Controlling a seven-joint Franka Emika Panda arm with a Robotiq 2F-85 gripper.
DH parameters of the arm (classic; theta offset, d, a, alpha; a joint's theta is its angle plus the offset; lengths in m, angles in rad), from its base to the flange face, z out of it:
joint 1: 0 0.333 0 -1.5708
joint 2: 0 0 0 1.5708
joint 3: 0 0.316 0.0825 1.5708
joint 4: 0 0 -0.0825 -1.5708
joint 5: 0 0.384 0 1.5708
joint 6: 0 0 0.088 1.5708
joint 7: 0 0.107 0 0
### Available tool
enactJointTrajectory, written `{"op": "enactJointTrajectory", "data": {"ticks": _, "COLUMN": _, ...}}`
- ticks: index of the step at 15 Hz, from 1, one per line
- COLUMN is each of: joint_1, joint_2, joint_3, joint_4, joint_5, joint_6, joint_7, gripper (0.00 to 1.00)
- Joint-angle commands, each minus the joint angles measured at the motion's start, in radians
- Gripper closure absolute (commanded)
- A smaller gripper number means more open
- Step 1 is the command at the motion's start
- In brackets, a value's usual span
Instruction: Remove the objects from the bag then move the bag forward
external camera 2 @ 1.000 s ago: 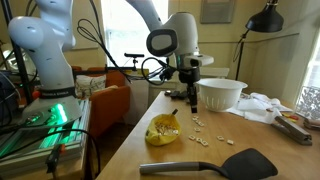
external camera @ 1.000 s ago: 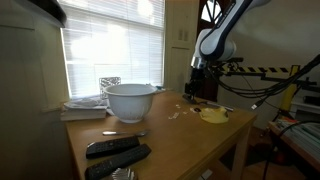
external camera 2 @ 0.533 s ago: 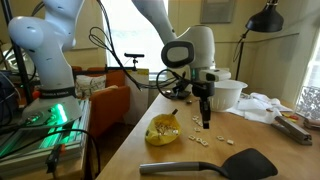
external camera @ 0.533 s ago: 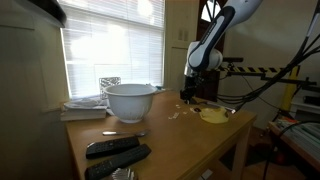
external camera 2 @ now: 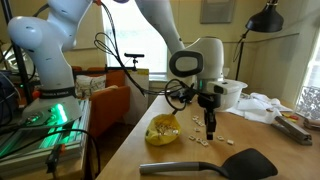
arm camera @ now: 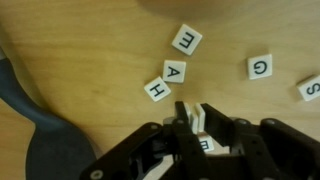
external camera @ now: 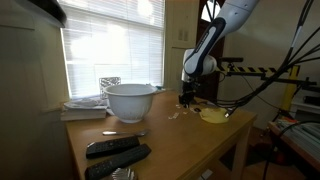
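Note:
My gripper should open now. My fingers are low over the wood beside the H tile, so the white letter tile would end up there.
The yellow bag [external camera 2: 163,130] lies crumpled and open on the wooden table; it also shows in an exterior view [external camera: 213,115]. Several white letter tiles [external camera 2: 204,140] lie scattered beside it. In the wrist view I read tiles E [arm camera: 186,41], A [arm camera: 174,71], H [arm camera: 157,89] and G [arm camera: 260,67]. My gripper [arm camera: 196,118] hangs low over the table beside the bag, shut on a white letter tile held edge-on between the fingers. Another tile [arm camera: 207,146] lies beneath the jaws. The gripper shows in both exterior views [external camera 2: 210,128] [external camera: 187,97].
A white bowl [external camera 2: 222,92] stands behind the gripper. A dark spatula [external camera 2: 240,163] lies at the table's near edge and shows at the left of the wrist view [arm camera: 35,125]. Two remotes [external camera: 115,150] and papers [external camera: 85,105] lie near the bowl.
My gripper has moved from behind the bag across to the scattered tiles and come down close to the table.

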Motion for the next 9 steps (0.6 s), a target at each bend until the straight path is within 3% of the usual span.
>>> {"op": "enactJointTrajectory", "data": {"ticks": 1, "joint_1": -0.015, "joint_2": 0.04, "joint_3": 0.008, "joint_4": 0.057, "joint_5": -0.014, "joint_6": -0.037, "joint_7": 0.021, "gripper": 0.95}}
{"op": "enactJointTrajectory", "data": {"ticks": 2, "joint_1": -0.015, "joint_2": 0.045, "joint_3": 0.008, "joint_4": 0.061, "joint_5": -0.015, "joint_6": -0.041, "joint_7": 0.02, "gripper": 0.95}}
{"op": "enactJointTrajectory", "data": {"ticks": 3, "joint_1": -0.016, "joint_2": 0.048, "joint_3": 0.009, "joint_4": 0.064, "joint_5": -0.013, "joint_6": -0.042, "joint_7": 0.021, "gripper": 0.7}}
{"op": "enactJointTrajectory", "data": {"ticks": 4, "joint_1": -0.016, "joint_2": 0.049, "joint_3": 0.01, "joint_4": 0.067, "joint_5": -0.013, "joint_6": -0.045, "joint_7": 0.02, "gripper": 0.52}}
{"op": "enactJointTrajectory", "data": {"ticks": 9, "joint_1": -0.021, "joint_2": 0.023, "joint_3": 0.016, "joint_4": 0.058, "joint_5": -0.009, "joint_6": -0.052, "joint_7": 0.012, "gripper": 0.18}}
